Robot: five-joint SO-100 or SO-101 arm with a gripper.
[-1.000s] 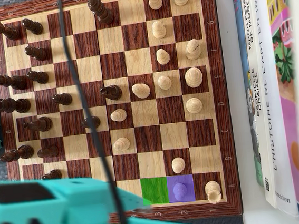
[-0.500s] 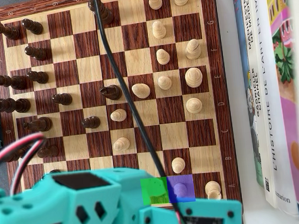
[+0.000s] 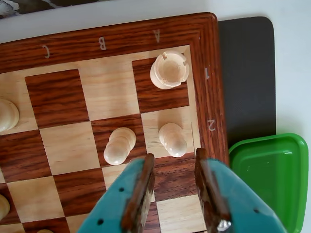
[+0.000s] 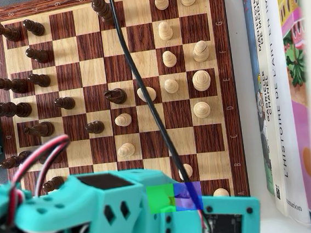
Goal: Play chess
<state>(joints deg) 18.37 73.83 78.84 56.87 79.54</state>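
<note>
The gripper picks up the white edge pawn by its round head [image 3: 176, 146] next, to play the pawn onto the bare dark square [image 3: 174, 177] beside it.
In the wrist view my gripper [image 3: 173, 162] is open, its wooden-faced teal fingers [image 3: 142, 187] straddling a bare dark square near the chessboard's [image 3: 58, 97] corner. Just ahead of the fingertips a white pawn [image 3: 173, 139] stands on the light edge square, apart from both fingers. A second white pawn [image 3: 119, 145] stands to its left, and a white rook [image 3: 169, 69] fills the corner square. From overhead, my teal arm [image 4: 115, 214] covers the board's [image 4: 90, 45] bottom rows. A green marked square [image 4: 160, 198] and a purple one [image 4: 188, 196] show there.
Dark pieces [image 4: 39, 80] line the board's left side and white ones [image 4: 201, 80] the right in the overhead view. A black cable [image 4: 139, 90] hangs across the board. Books [image 4: 283, 93] lie along the right. A green tray [image 3: 269, 174] and dark mat [image 3: 245, 73] flank the corner.
My arm has swung right along the board's bottom edge and now covers the lower rows and part of the corner rook. The cable has shifted right. No piece has moved.
</note>
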